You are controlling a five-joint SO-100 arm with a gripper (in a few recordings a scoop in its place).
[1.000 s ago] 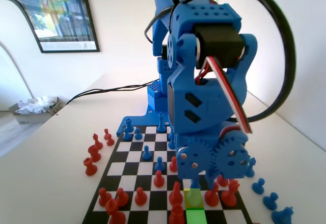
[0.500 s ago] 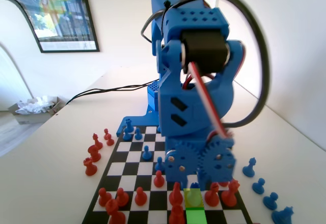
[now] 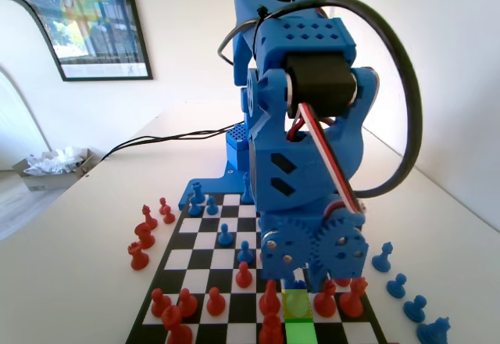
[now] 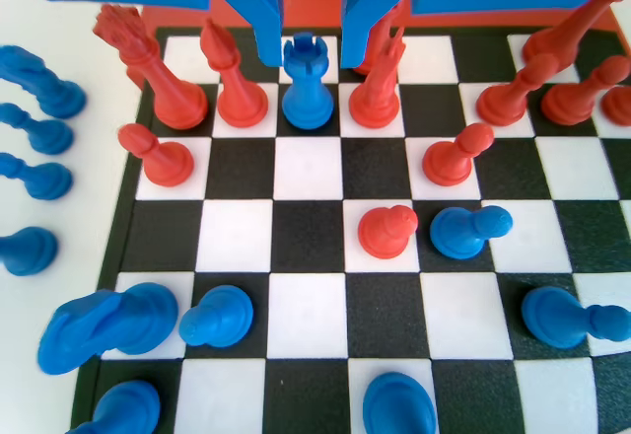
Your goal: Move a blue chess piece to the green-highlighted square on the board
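Note:
Next, my gripper grabs the notched top of the blue chess piece, to move the piece to the green-highlighted square [image 3: 299,333].
In the wrist view the blue chess piece [image 4: 308,86], a short piece with a notched top, stands upright in the far rows of the board [image 4: 116,247]. My gripper [image 4: 311,51] is open, one jaw on each side of the piece's top with a small gap to each. In the fixed view the same piece [image 3: 297,303] looks yellow-green on a yellow square, just below the gripper [image 3: 301,281]. The green-highlighted square [image 3: 299,333] lies directly in front of it, toward the camera. The arm's gear housing hides the fingertips in this view.
Red pieces [image 4: 237,84] [image 4: 378,84] stand close on both sides of the blue piece, with more red ones [image 4: 158,153] around. Several blue pieces [image 3: 397,285] lie off the board's right edge in the fixed view, and red ones [image 3: 141,242] off its left.
In the fixed view the arm has shifted left from a second ago and settled over the tinted piece. The piece itself has stayed on its yellow square.

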